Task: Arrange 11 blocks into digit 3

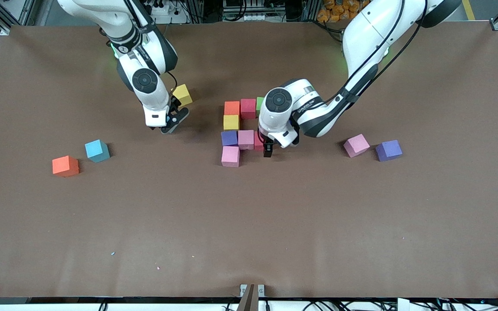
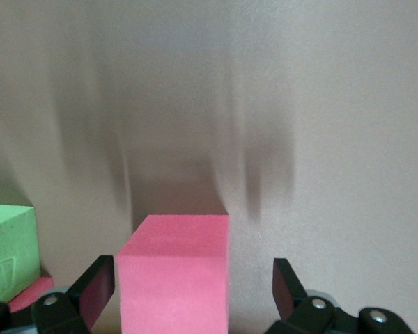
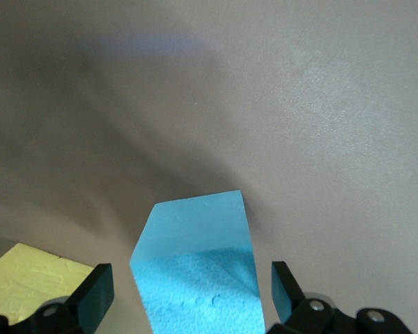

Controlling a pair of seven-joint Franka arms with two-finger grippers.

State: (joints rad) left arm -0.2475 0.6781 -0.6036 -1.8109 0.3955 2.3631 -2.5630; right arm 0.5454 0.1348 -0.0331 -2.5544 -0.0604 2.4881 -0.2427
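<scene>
My right gripper's fingers are on either side of the light blue block, so it is time to close on the block now.
The partly built digit 3 is a cluster of blocks mid-table: orange, red, green, yellow, purple, pink and pink. My left gripper stands open round a pinkish-red block that rests on the table beside the pink one, with a gap at one finger. My right gripper is low and open. A light blue block sits between its fingers, next to a yellow block.
Loose blocks lie on the brown table: a pink one and a purple one toward the left arm's end, a teal one and an orange-red one toward the right arm's end.
</scene>
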